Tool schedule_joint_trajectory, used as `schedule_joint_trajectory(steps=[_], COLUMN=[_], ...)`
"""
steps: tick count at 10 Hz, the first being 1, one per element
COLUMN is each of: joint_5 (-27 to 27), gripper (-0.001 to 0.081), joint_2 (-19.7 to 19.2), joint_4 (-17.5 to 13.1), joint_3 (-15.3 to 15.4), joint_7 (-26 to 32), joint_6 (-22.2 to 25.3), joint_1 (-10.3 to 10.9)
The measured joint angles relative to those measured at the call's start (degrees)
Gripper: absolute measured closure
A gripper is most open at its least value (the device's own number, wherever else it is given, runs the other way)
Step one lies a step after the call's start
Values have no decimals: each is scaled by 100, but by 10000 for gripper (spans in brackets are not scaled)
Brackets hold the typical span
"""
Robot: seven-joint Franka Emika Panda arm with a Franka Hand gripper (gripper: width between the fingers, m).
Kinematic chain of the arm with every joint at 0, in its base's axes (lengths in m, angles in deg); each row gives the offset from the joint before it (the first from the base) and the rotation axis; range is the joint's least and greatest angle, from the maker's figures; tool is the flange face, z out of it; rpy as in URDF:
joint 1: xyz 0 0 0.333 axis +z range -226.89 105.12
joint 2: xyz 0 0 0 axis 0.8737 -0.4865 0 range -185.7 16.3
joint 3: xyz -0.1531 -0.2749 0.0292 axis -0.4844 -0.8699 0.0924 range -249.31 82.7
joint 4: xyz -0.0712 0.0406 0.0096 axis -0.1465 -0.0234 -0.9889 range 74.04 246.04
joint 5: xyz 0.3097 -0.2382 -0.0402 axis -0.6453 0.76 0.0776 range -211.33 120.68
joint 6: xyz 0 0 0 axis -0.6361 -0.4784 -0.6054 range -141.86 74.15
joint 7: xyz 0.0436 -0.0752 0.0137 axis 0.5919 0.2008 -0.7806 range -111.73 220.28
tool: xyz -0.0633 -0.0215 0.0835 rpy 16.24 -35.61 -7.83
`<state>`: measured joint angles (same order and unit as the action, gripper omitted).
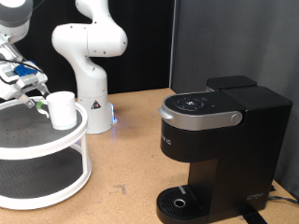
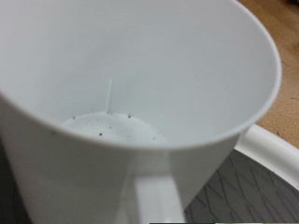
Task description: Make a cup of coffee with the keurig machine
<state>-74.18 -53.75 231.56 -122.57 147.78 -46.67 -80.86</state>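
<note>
My gripper should close on the cup now. Its fingers reach down beside the cup's handle and rim (image 1: 45, 105) (image 2: 154, 187) on the stand, so they would hold the cup.
The white cup (image 1: 62, 109) stands on the top tier of a white round stand (image 1: 47, 145) at the exterior view's left. My gripper (image 1: 35, 97) is right against the cup's left side, at its rim height. The wrist view is filled by the cup (image 2: 131, 84). Its inside is empty apart from a few dark specks, and its handle (image 2: 154, 198) points toward the camera. My fingers do not show in that view. The black keurig machine (image 1: 220, 140) sits at the exterior view's right with its lid down and nothing on its round drip tray (image 1: 177, 200).
My white robot arm (image 1: 89, 56) stands on its base behind the stand. The wooden table (image 1: 126, 177) stretches between the stand and the machine. A black curtain hangs behind.
</note>
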Motion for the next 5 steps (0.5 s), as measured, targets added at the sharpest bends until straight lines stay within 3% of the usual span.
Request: schedule_joint_trajectory(steps=[5], joint_5=[-81], gripper=[3], joint_2=[-99], joint_4=[-15], joint_3=[10], joint_7=[28], joint_6=[7], joint_1=[79])
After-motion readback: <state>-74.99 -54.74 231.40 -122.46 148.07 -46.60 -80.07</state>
